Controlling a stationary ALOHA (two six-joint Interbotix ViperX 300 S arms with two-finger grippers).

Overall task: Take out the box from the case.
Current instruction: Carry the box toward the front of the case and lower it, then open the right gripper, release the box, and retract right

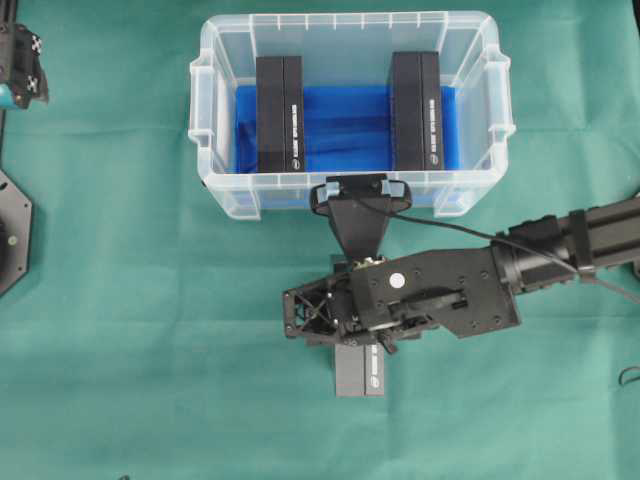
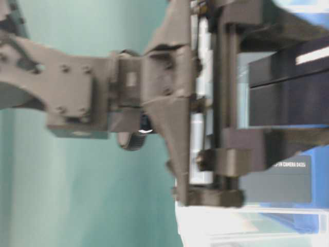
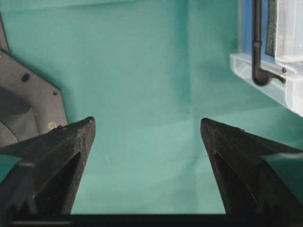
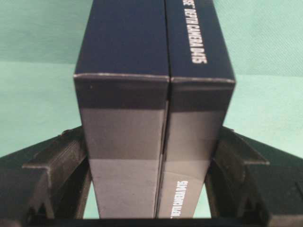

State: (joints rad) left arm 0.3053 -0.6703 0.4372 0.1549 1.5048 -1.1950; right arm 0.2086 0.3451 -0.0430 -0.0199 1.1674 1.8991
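Note:
The black box's lower end (image 1: 359, 382) is low on the green cloth in front of the case (image 1: 207, 120). The box would rest there, so my right gripper opens next.
The case (image 1: 207, 120) is a clear plastic bin with a blue bottom at the back middle of the green cloth. Two black boxes stand in it, one at the left (image 1: 279, 112) and one at the right (image 1: 416, 110). My right gripper (image 1: 358, 345) is in front of the case, outside it, shut on a third black box (image 1: 360, 372) low over the cloth. In the right wrist view the fingers (image 4: 61, 156) press both sides of this box (image 4: 156, 94). My left gripper (image 1: 20, 70) is at the far left edge, open and empty (image 3: 147, 122).
A dark arm base plate (image 1: 10, 230) sits at the left edge and shows in the left wrist view (image 3: 28, 99). A corner of the case (image 3: 265, 80) shows at the upper right of the left wrist view. A cable (image 1: 450, 228) runs along the right arm.

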